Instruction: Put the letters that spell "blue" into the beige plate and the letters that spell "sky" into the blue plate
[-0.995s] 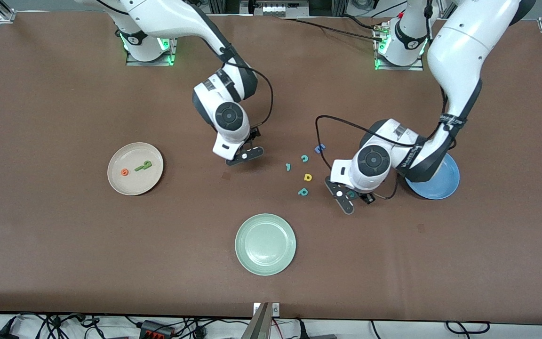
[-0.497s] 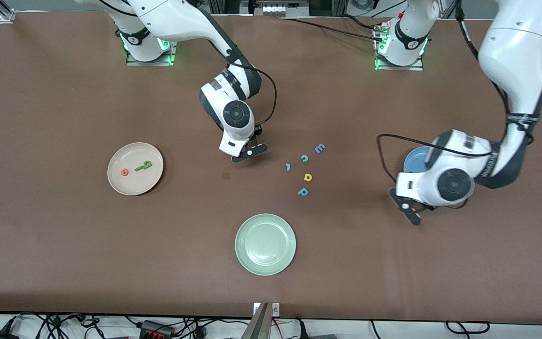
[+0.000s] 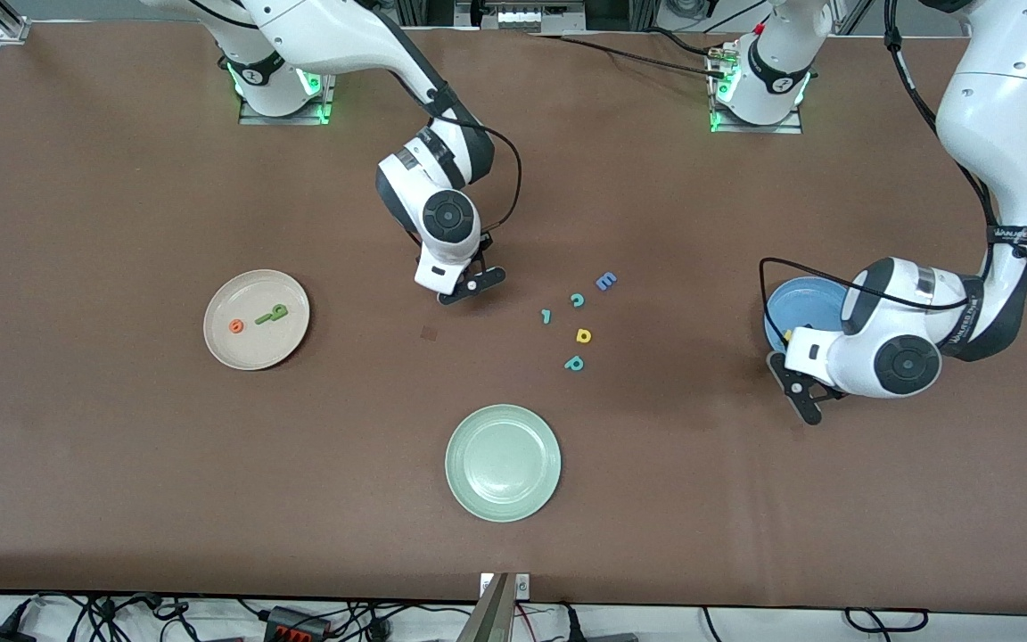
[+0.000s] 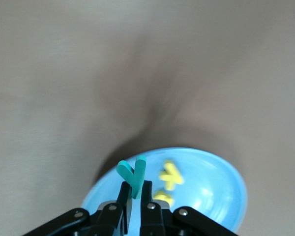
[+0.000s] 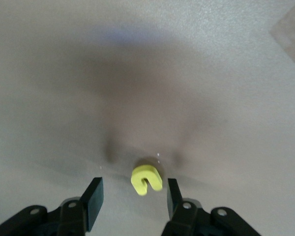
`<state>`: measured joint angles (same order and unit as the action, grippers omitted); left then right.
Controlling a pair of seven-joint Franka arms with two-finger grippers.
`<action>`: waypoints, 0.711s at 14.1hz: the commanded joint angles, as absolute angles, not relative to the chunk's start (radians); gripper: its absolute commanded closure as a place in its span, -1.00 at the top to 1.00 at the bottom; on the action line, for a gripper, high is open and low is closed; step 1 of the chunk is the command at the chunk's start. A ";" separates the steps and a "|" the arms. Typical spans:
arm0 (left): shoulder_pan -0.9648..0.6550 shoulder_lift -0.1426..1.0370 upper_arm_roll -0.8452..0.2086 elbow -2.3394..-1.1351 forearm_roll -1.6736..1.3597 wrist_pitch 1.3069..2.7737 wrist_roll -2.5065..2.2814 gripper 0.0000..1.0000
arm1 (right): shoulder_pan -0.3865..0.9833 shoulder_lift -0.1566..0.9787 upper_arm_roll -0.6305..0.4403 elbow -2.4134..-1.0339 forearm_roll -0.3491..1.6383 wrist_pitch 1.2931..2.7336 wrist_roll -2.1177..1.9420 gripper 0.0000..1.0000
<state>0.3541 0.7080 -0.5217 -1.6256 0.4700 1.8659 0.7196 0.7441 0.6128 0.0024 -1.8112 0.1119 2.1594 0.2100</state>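
The teal "y" is not over the middle of the blue plate (image 3: 788, 308) (image 4: 211, 182) yet, so it is too early to let go. My left gripper should keep holding the "y" and first move about 7 cm across, toward the middle of the plate, and about 1 cm down.
My left gripper (image 4: 135, 189) is shut on the teal "y" (image 4: 132, 173) and holds it upright over the blue plate (image 4: 211, 182). Yellow "k" (image 4: 170, 174) and yellow "s" (image 4: 162, 196) lie in that plate. From the front, the left gripper (image 3: 806, 406) hangs over the blue plate's (image 3: 788, 308) edge. My right gripper (image 5: 133, 187) is open low over the table, with the yellow "u" (image 5: 146, 179) between its fingers and touching neither. In the front view the right gripper (image 3: 471, 287) hides the "u". The beige plate (image 3: 250, 290) holds the orange "e" (image 3: 235, 326) and the green "l" and "b" (image 3: 273, 314).
Loose letters lie mid-table between the two grippers: a blue "E" (image 3: 605, 282), a teal "c" (image 3: 577, 300), a small teal piece (image 3: 546, 316), a yellow "d" (image 3: 583, 335) and a teal "p" (image 3: 574, 363). A pale green plate (image 3: 503, 462) sits nearer the front camera.
The left arm has carried the teal "y" from beside the loose letters to over the blue plate. The right gripper has shifted slightly toward the letters and narrowed its fingers around the "u".
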 commanded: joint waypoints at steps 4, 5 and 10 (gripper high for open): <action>0.359 0.686 -0.525 -1.646 0.471 1.663 0.621 -0.98 | 0.758 0.572 -0.006 -1.861 0.078 2.224 0.131 0.23; 0.364 0.692 -0.522 -1.655 0.471 1.666 0.620 -0.98 | 0.758 0.572 -0.006 -1.888 0.078 2.268 0.092 0.24; 0.403 0.701 -0.535 -1.651 0.472 1.664 0.620 1.00 | 0.756 0.557 -0.006 -1.957 0.078 2.362 0.049 0.29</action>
<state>0.3967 0.7134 -0.5147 -1.6513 0.4699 1.6708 0.6276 0.7477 0.5932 -0.0002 -1.9176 0.0841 2.3465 0.0688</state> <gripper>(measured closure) 0.740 0.352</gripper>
